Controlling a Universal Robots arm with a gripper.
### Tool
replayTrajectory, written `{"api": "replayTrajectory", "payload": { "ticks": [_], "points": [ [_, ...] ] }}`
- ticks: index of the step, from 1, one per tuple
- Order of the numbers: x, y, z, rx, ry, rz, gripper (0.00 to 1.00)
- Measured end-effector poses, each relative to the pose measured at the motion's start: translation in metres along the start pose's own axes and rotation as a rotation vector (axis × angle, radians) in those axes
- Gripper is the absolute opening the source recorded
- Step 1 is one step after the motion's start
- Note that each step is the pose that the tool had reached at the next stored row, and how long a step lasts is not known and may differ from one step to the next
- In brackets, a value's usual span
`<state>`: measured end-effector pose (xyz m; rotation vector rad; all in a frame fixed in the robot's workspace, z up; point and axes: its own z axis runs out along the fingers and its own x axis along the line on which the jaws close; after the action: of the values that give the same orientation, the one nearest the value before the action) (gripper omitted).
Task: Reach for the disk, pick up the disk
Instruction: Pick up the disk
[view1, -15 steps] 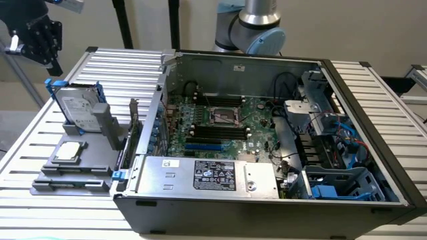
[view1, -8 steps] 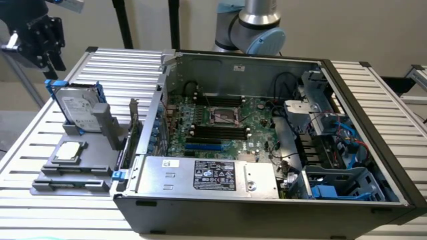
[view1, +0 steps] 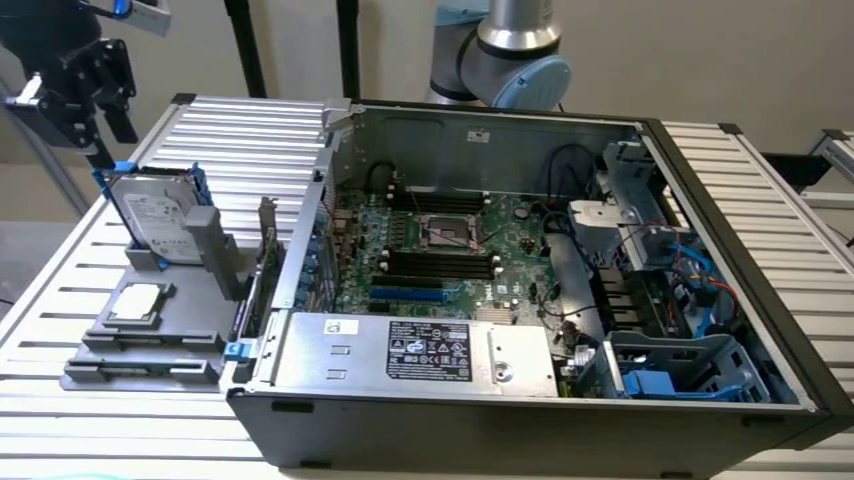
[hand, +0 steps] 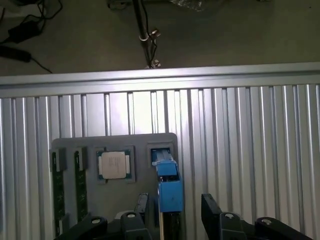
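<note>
My fingers are above the disk's top edge in the exterior view. My gripper should go down first and then close on the disk.
The disk stands on edge in a grey holder on the slatted table, at the exterior view's left. It is silver-grey with a white label and blue rails. My black gripper hangs just above the disk's upper far corner. In the wrist view the disk shows edge-on as a blue rail between my two fingers. A gap shows on each side of the rail, and my gripper is open and holds nothing.
A small square silver chip lies in the holder beside the disk, with green memory sticks in slots further along. An open computer case takes up the table's middle and the exterior view's right. The table edge runs beyond the holder.
</note>
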<state>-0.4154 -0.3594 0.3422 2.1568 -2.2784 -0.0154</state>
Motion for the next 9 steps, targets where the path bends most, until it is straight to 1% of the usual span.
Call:
{"api": "replayTrajectory", "payload": {
  "ticks": [9],
  "points": [
    [0.0, 0.0002, 0.0163, -0.0002, 0.0003, -0.025, 0.54]
  ]
}}
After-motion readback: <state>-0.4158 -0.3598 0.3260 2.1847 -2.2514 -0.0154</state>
